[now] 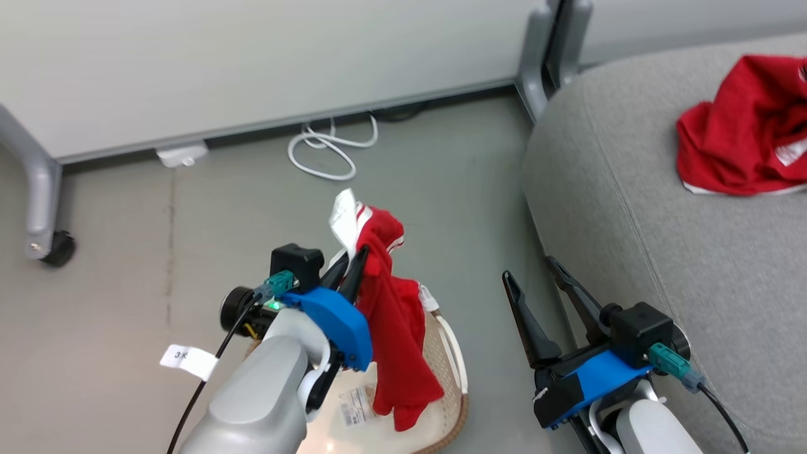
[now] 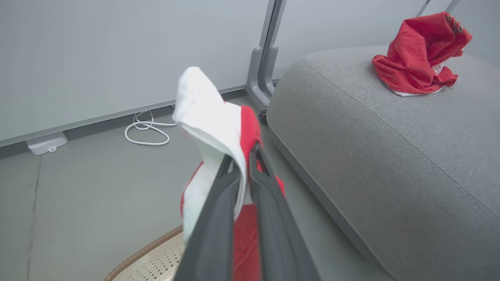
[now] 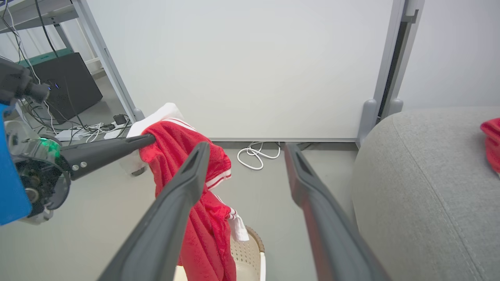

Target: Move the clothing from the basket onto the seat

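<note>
My right gripper will grab the red garment by its hanging fold (image 1: 393, 325) (image 3: 211, 224) next. Then the garment can go onto the seat.
My left gripper (image 1: 352, 257) is shut on a red garment with white trim (image 1: 394, 315), which hangs from the fingertips down into the cream basket (image 1: 451, 384) below. The left wrist view shows that garment (image 2: 218, 121) folded over the closed fingers (image 2: 218, 218), with the basket's rim (image 2: 156, 249) beneath. Another red garment (image 1: 744, 126) lies crumpled on the grey seat (image 1: 630, 208) at the right. My right gripper (image 1: 526, 268) stands open and empty beside the seat's edge; its wrist view shows the hanging garment (image 3: 187, 164) and the left gripper (image 3: 144, 138) pinching it.
A white partition (image 1: 252, 57) on grey wheeled legs (image 1: 38, 183) stands behind. A coiled white cable (image 1: 328, 151) lies on the grey floor near it. A paper tag (image 1: 186, 359) hangs by my left arm. A dark case and cables (image 3: 66, 86) sit behind the partition.
</note>
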`<state>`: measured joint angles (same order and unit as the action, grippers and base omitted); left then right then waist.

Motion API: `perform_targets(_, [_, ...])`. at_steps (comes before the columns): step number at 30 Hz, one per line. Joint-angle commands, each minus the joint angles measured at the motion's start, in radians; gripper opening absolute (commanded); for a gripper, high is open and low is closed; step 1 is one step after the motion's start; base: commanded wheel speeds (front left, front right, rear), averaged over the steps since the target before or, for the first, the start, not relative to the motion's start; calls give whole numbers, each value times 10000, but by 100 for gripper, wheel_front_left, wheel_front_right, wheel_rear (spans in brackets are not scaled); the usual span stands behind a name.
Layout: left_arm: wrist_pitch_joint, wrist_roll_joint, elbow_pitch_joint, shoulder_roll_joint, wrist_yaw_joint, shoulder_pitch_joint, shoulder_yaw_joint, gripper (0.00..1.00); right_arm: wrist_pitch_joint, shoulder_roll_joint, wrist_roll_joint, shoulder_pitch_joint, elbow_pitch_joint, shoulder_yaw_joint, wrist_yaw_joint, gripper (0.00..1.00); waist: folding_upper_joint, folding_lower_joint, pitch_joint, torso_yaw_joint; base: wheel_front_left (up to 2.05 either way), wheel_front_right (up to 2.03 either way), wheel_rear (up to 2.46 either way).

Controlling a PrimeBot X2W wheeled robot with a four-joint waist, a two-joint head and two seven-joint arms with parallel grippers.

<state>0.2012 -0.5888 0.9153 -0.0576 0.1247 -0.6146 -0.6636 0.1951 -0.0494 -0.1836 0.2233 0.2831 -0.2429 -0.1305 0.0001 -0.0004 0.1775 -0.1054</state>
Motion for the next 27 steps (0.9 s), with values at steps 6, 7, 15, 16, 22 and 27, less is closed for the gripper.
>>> perform_targets(6, [-417, -341, -1202, 11, 66, -470, 0, 0, -291, -18, 47, -432, -256, 44, -3, 100, -1, 4, -932, 778, 0, 0, 0])
perform_targets(7, [-524, -367, -1377, 5, 55, -547, 6, 0, -343, -18, 48, -474, -286, 47, -3, 100, -1, 4, -997, 829, 0, 0, 0])
perform_targets(15, [-1332, -373, -2564, 4, -135, -1306, -142, 0, -603, -18, 7, -831, -471, 65, -5, 100, -1, 4, -1410, 1134, 0, 0, 0])
perform_targets(16, [-1414, -427, -2699, 15, -132, -1371, -166, 0, -640, -18, 15, -874, -485, 71, -3, 100, -1, 4, -1450, 1157, 0, 0, 0])
perform_targets(22, [-1785, -560, -3418, 60, -249, -1732, -504, 0, -802, -18, 23, -985, -623, 65, -3, 100, -1, 4, -1572, 1188, 0, 0, 0])
perform_targets(27, [-1943, -808, -3839, 67, -357, -1846, -861, 0, -879, -18, 2, -1005, -719, -31, -5, 100, -1, 4, -1562, 1096, 0, 0, 0])
